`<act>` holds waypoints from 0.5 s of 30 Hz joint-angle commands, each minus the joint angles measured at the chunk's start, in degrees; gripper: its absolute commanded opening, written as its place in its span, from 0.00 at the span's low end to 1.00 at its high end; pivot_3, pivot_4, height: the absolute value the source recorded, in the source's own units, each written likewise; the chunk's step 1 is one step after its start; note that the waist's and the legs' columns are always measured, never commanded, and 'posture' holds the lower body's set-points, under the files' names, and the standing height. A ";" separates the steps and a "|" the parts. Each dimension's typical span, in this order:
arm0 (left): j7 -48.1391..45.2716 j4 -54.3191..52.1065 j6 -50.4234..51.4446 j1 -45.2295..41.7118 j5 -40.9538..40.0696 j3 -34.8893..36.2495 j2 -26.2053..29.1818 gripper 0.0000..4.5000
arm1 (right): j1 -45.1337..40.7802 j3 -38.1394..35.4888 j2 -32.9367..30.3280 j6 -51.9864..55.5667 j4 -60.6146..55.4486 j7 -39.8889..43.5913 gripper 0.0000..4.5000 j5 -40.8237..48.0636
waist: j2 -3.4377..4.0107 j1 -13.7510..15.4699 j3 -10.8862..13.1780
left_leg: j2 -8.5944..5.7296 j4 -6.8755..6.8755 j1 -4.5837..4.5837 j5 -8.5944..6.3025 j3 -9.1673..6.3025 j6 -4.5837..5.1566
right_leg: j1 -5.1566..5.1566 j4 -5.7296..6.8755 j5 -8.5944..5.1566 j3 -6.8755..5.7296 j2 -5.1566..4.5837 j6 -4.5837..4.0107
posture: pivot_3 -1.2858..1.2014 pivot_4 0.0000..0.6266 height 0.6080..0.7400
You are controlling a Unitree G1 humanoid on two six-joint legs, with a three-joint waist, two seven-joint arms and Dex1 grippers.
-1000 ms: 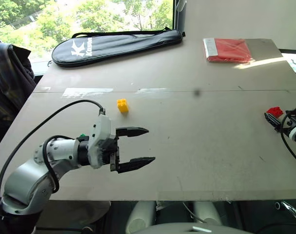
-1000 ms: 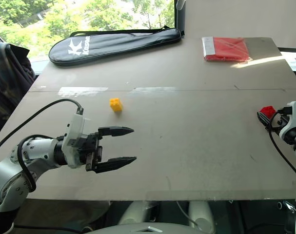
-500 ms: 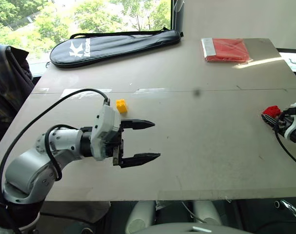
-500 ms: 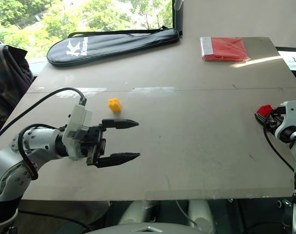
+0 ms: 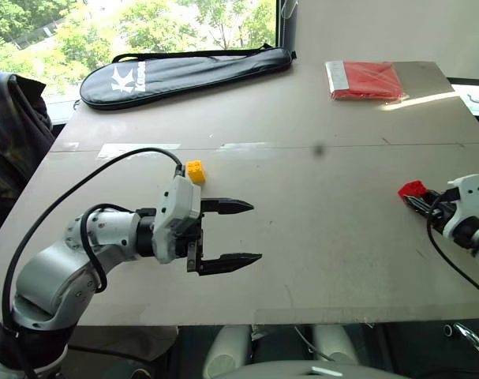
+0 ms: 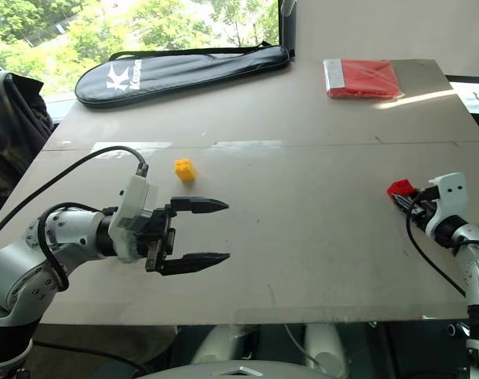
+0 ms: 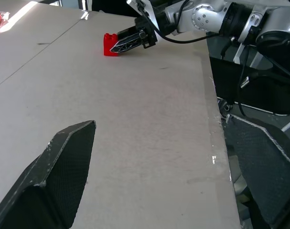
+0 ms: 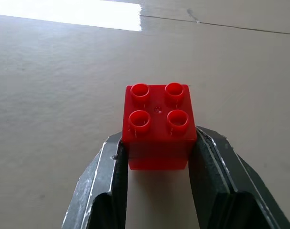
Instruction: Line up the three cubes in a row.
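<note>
The red cube's lower edge (image 8: 157, 167) hangs above the grey table, and the cube would fall if I opened now, so my right gripper should first carry it about 14 cm to the left, toward the middle of the table, and lower it about 1 cm before letting go.
A yellow cube (image 5: 196, 170) sits on the grey table (image 5: 326, 237), left of centre. Just in front of it my left gripper (image 5: 256, 232) hovers open, pointing right, with nothing between its fingers (image 7: 63, 162). The red cube (image 5: 411, 189) is at the right side of the table, close to the surface. My right gripper (image 5: 414, 199) is shut on it, one finger on each side (image 8: 111, 171), with the studs facing up (image 8: 158, 109). The left wrist view looks across the table at the red cube (image 7: 110, 44) in the right gripper's fingertips.
A black racket bag (image 5: 188, 71) lies along the far left edge. A flat red packet (image 5: 365, 79) lies at the far right corner. Dark plaid cloth (image 5: 10, 134) hangs beside the table's left side. The table's front edge (image 5: 302, 312) runs just below both arms.
My right gripper has closed on the red cube and carried it slightly leftward. The left gripper has stayed open and barely shifted.
</note>
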 commanded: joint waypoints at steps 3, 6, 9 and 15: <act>-1.37 -0.54 -2.02 -0.48 1.51 -1.21 -0.42 1.00 | 7.00 4.15 8.13 9.51 -26.61 -11.84 0.28 2.04 | 0.00 0.24 0.00 | 0.00 0.00 -0.02 0.00 -0.06 0.00 | -0.01 0.00 0.00 -0.03 0.00 0.00 | 0.52 0.24 0.94; -1.56 -0.48 -2.18 -0.85 2.10 -2.44 -0.98 1.00 | 9.90 9.48 14.01 13.44 -35.87 -21.37 0.28 -2.77 | 0.00 0.21 0.00 | 0.02 0.00 -0.07 0.01 -0.19 -0.03 | -0.05 0.04 0.00 -0.03 0.03 0.00 | 0.52 0.24 0.94; -2.45 -0.03 -2.59 -1.24 2.91 -3.12 -1.03 1.00 | 10.92 13.91 19.59 17.46 -41.07 -28.10 0.28 -5.07 | -0.01 0.21 0.00 | -0.05 0.01 -0.10 0.02 -0.11 -0.06 | -0.11 0.05 0.00 0.00 0.02 0.00 | 0.52 0.24 0.94; -4.04 1.35 -3.14 -2.26 3.94 -3.58 -0.77 1.00 | 13.13 19.80 24.42 20.77 -43.43 -34.62 0.28 -10.03 | -0.03 0.17 0.00 | -0.04 0.05 -0.11 0.04 -0.16 -0.09 | -0.13 0.06 0.00 -0.03 0.09 0.01 | 0.52 0.24 0.94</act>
